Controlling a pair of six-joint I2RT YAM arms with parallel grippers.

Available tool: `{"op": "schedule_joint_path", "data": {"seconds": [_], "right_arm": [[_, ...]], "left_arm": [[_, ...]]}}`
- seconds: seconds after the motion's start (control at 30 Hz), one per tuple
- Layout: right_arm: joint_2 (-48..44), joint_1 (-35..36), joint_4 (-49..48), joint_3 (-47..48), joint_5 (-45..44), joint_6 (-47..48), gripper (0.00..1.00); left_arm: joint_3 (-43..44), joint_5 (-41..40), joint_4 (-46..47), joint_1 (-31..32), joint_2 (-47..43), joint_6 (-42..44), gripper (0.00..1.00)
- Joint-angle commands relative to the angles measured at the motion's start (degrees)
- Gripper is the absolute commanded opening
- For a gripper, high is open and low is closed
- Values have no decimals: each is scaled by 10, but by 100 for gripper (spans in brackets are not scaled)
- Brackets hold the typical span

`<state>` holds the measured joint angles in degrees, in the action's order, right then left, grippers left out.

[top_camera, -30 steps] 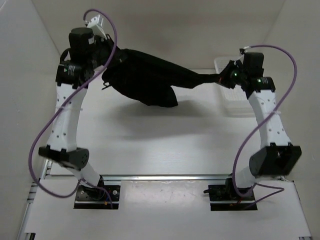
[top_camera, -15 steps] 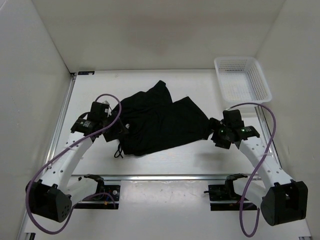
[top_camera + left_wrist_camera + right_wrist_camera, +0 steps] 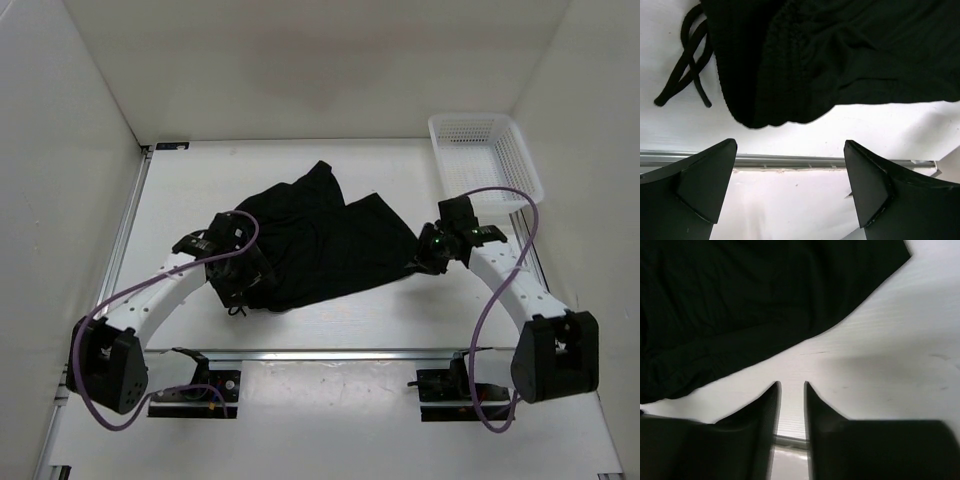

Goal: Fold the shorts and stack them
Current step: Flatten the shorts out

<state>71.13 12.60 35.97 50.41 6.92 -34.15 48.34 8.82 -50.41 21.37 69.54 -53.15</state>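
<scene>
The rumpled edge of the shorts (image 3: 320, 240) has to be pulled straight for folding, so my left gripper will next grab them by the near corner of the waistband (image 3: 272, 305).
The black shorts (image 3: 320, 240) lie spread and rumpled on the white table, held by neither gripper. My left gripper (image 3: 243, 283) is at their near left edge, over the waistband. In the left wrist view it (image 3: 790, 144) stands wide open with only table between the fingers, and the shorts (image 3: 840, 50) and their drawstring (image 3: 685, 65) lie just beyond the tips. My right gripper (image 3: 424, 258) is at the shorts' right corner. In the right wrist view it (image 3: 791, 385) has a narrow gap with nothing in it, and the shorts (image 3: 740, 305) lie just beyond.
A white mesh basket (image 3: 485, 160) stands at the back right corner. White walls close in the table on the left, back and right. A metal rail (image 3: 320, 353) runs along the near edge, in front of the arm bases.
Both arms came down from holding the shorts stretched in the air. The shorts now lie on the table, released. The left jaws opened wide; the right opened a little.
</scene>
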Motion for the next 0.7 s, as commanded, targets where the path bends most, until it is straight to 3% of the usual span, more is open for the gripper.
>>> {"op": "schedule_joint_path", "data": {"seconds": [0.0,0.07,0.13,0.17,0.27,0.3,0.37,0.4,0.53,0.6,0.67], "right_arm": [[26,-13,-13,8,63,1,48],[50,-18,-20,8,64,-11,75],[79,-24,-28,8,64,-29,77],[90,-29,-40,8,64,-35,77],[148,-42,-69,8,71,-52,75],[163,-42,-76,8,71,-52,74],[199,-42,-94,21,79,-58,74],[207,-42,-100,21,79,-58,74],[239,-42,-112,27,60,-63,67],[247,-42,-121,32,54,-69,59],[262,-42,-128,43,46,-69,32]], "left_arm": [[6,-10,21,5,16,-21,98],[1,-4,26,10,32,-16,93],[-4,3,41,23,61,-16,84],[-4,3,41,31,71,-11,73],[1,8,41,43,108,-5,53],[1,8,41,43,115,-5,33],[1,8,41,48,126,1,14],[1,2,41,48,126,1,10],[-4,-3,41,48,94,1,10],[7,-8,36,48,83,1,10],[27,-27,11,41,77,14,10]]}}
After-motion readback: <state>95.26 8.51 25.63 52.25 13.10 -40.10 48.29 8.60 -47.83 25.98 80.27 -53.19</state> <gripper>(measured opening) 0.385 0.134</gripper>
